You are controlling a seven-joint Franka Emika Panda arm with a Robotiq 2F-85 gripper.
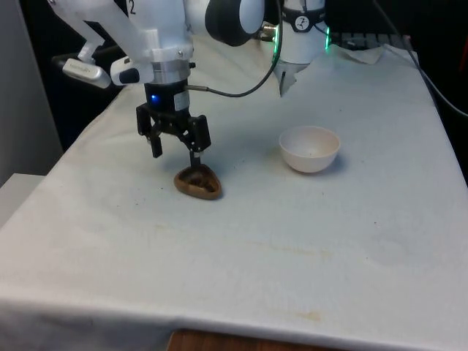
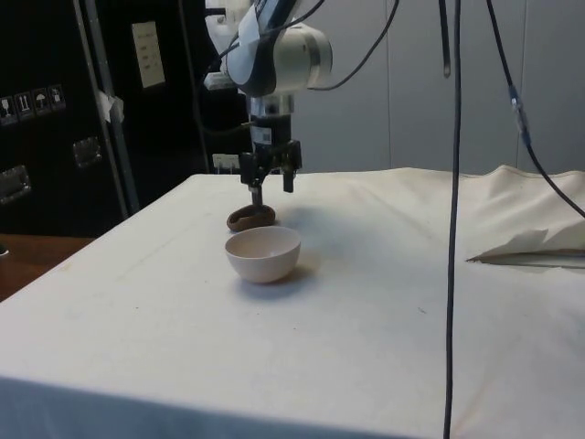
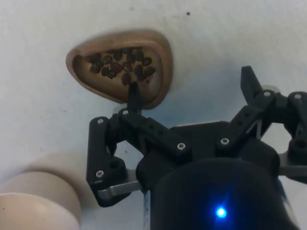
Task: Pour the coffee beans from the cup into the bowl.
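Observation:
Next, my gripper grabs the cup by its broad end's rim (image 1: pixel 181 178), which leaves the cup's narrow end (image 1: pixel 217 193) free to pour into the bowl.
A shallow brown wooden cup (image 1: pixel 200 186) (image 2: pixel 249 219) holding dark coffee beans (image 3: pixel 121 64) rests on the white cloth towards the front view's left. My gripper (image 1: pixel 175 158) (image 2: pixel 272 191) (image 3: pixel 190 83) hangs open just above it. One fingertip (image 3: pixel 134 92) is down at the cup's rim, over the beans. The other finger (image 3: pixel 248 80) is outside the cup, above bare cloth. A white bowl (image 1: pixel 310 148) (image 2: pixel 263 253) (image 3: pixel 39 197) stands apart from the cup, towards the front view's right, and has no beans in it.
A black cable (image 2: pixel 453 229) hangs down in the side view. Rumpled cloth (image 2: pixel 535 245) lies near one table edge. A wrinkled patch of cloth (image 1: pixel 365 53) sits at the far end by the robot's base.

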